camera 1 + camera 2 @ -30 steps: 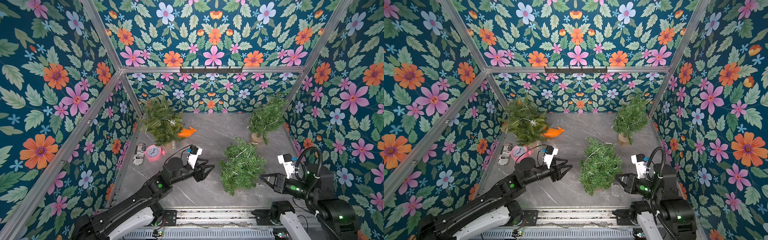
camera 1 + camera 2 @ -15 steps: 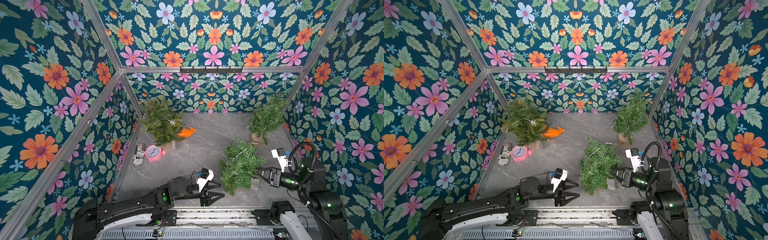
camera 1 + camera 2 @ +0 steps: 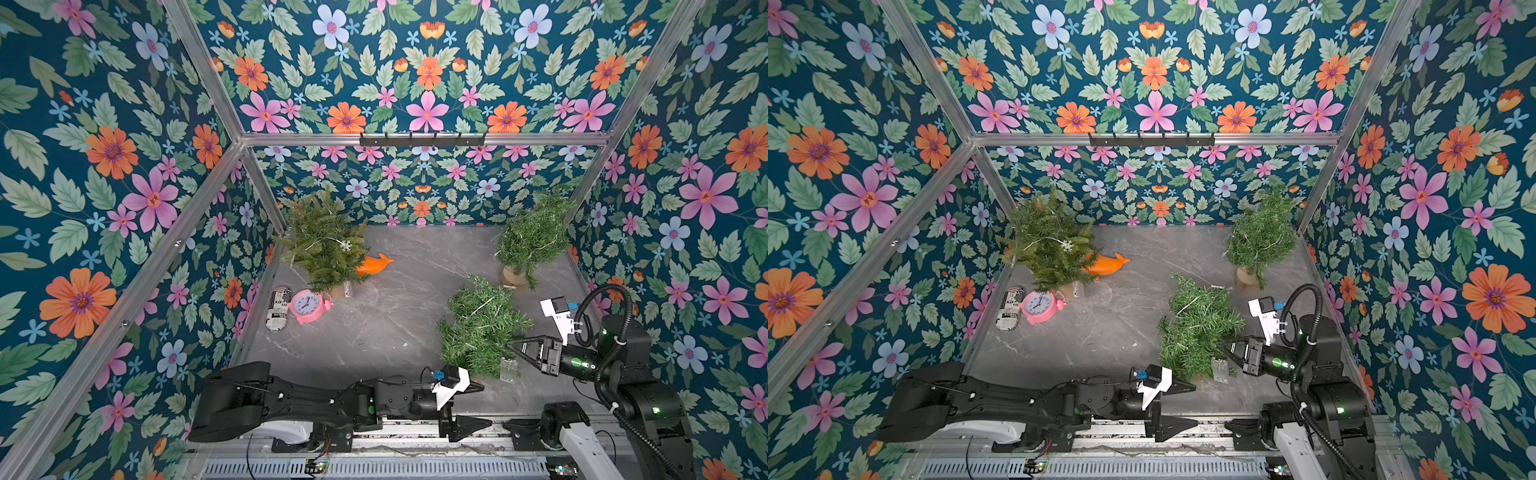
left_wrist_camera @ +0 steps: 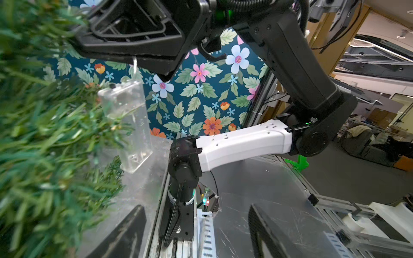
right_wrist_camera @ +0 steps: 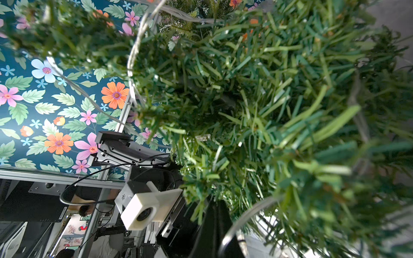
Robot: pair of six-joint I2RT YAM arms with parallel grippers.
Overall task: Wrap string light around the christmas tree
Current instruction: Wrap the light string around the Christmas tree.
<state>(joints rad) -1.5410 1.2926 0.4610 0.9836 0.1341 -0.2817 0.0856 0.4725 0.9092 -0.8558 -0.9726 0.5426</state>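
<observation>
The wire should stay free to wrap the tree, so my left gripper needs to grab the clear battery box point(image 3: 509, 368) next, at the end opposite the wire.
The christmas tree point(image 3: 482, 328) point(image 3: 1196, 328) stands front right on the grey floor. Thin string light point(image 5: 134, 55) wire loops through its branches. My right gripper point(image 3: 519, 345) point(image 3: 1225, 348) is shut at the tree's lower edge, pinching the wire. The string light's clear battery box point(image 4: 127, 125) point(image 3: 509, 368) dangles from those fingertips point(image 4: 166, 74). Branches crowd the shut right gripper point(image 5: 214, 225) in its wrist view. My left gripper point(image 3: 478, 406) point(image 3: 1185, 406) point(image 4: 196, 234) lies low at the front rail. It is open and empty, left of the tree's base.
Two more small trees stand at the back: one back left point(image 3: 324, 249), one back right point(image 3: 534, 232). An orange dolphin toy point(image 3: 374, 264), a pink alarm clock point(image 3: 309, 305) and a black-and-white can point(image 3: 278, 307) lie at the left. Floral walls enclose three sides.
My left arm swung from the floor's middle down to the front rail, and its jaws spread wider. The right gripper moved in to the tree's lower edge, staying shut.
</observation>
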